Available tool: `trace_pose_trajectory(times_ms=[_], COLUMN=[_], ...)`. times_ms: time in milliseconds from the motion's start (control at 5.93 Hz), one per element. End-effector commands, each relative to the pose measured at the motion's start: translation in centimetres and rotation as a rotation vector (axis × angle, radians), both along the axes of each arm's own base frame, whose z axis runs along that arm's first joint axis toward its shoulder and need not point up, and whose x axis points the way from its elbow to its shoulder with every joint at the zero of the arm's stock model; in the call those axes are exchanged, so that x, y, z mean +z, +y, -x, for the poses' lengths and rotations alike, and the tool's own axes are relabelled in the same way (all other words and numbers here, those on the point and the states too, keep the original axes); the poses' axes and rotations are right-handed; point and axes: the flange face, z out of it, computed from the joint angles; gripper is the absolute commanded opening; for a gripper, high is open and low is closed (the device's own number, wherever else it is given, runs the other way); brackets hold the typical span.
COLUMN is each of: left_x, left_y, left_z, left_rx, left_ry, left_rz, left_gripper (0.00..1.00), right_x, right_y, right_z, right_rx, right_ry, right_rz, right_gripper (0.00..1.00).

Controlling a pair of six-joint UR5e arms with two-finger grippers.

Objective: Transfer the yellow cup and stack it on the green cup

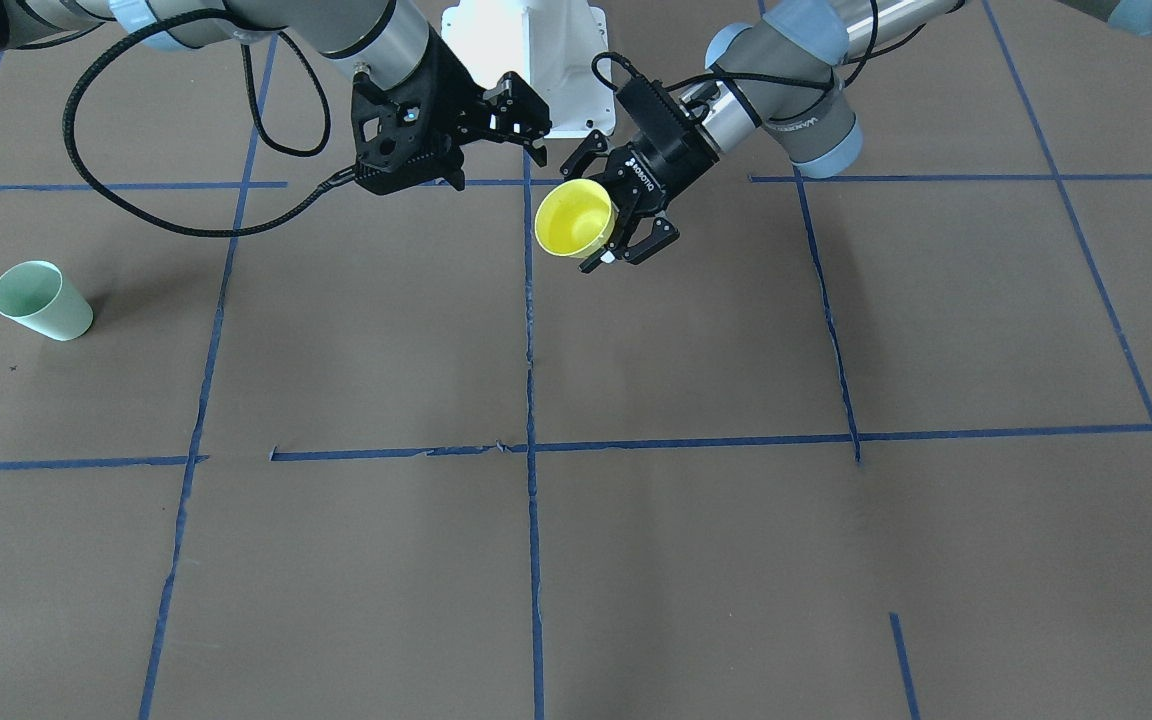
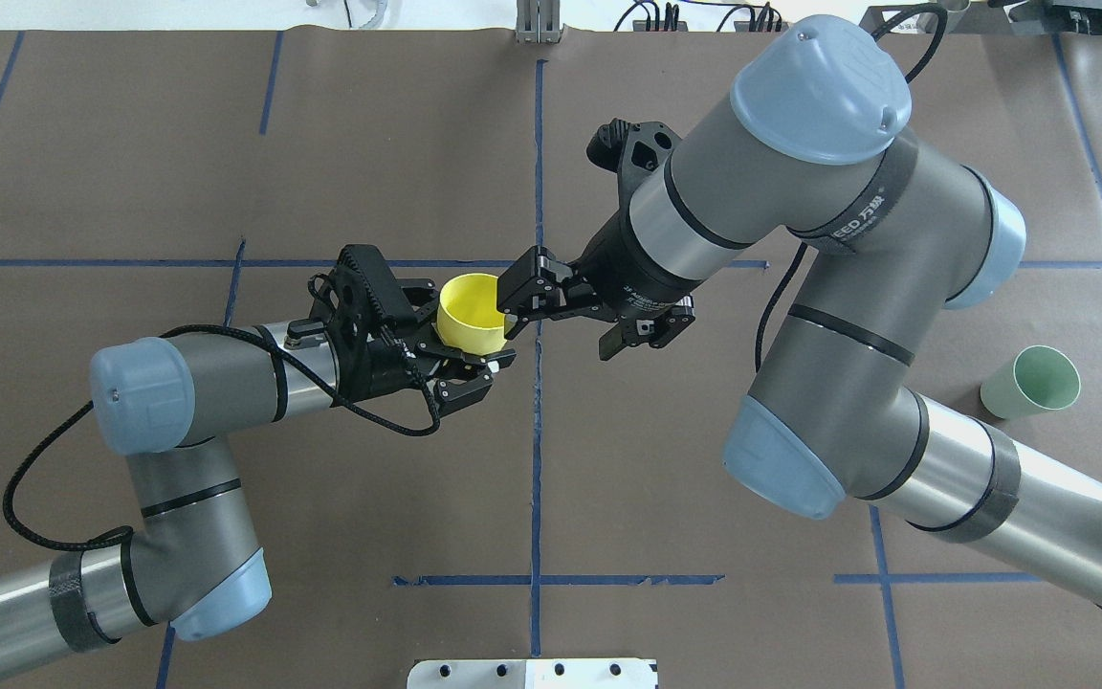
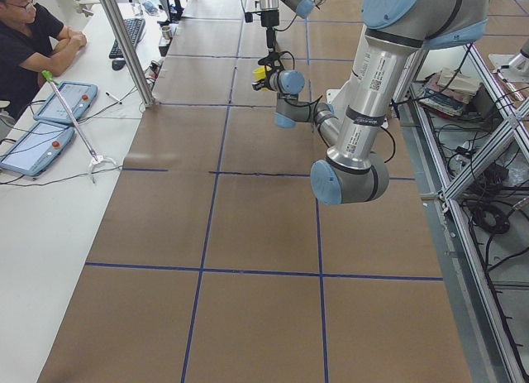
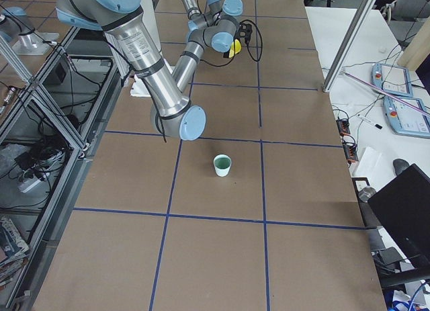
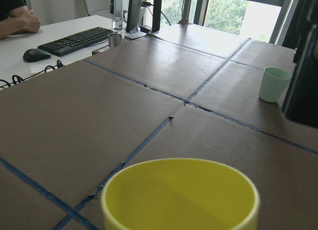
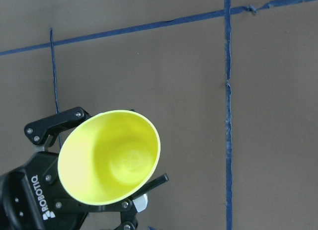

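Observation:
The robot's right gripper will next grab the yellow cup by its rim [image 1: 562, 185], so that it can stack the yellow cup onto the green cup [image 1: 41, 300].
The yellow cup [image 1: 574, 218] is held above the table near its middle, tilted, with its mouth facing the far side. My left gripper [image 1: 581, 215] is shut on it, fingers on either side of its wall; the overhead view shows the cup [image 2: 471, 312] in that gripper [image 2: 470, 327]. My right gripper [image 1: 496, 160] is open, just beside the cup and apart from it [image 2: 561, 321]. The green cup [image 1: 41, 300] stands upright on the table far to my right [image 2: 1031, 383]. The left wrist view shows the yellow rim [image 5: 179, 195] and the green cup [image 5: 274, 84].
Brown table cover [image 2: 226, 144] with blue tape lines [image 2: 537, 459]. White robot base plate [image 1: 526, 60] at the table's robot side. An operator [image 3: 25, 35] sits at a side desk with a keyboard [image 5: 74, 39] and tablets.

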Motion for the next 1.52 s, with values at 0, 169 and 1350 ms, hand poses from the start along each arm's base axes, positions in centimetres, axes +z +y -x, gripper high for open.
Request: trace_pose_trajectory(times_ms=[0,169,1350], left_x=[-0.5,-0.8,-1.8], left_y=[1.6,2.6,5.4], left_z=[-0.6,-0.8,-1.1], left_rx=[0.023,0.038,0.008], left_ry=[0.012,0.022,0.076], left_rz=[-0.009,-0.014,0.005], left_gripper=[0.00,0.00,0.06], right_x=[0.4,0.5,1.0], right_y=[-0.1,-0.2,1.2], right_z=[0.6,0.7,2.5], right_rx=[-0.011,-0.009,-0.040], right_ry=[0.008,0.010,0.019], right_rz=[0.004,0.012,0.019], right_gripper=[1.00,1.00,1.00])
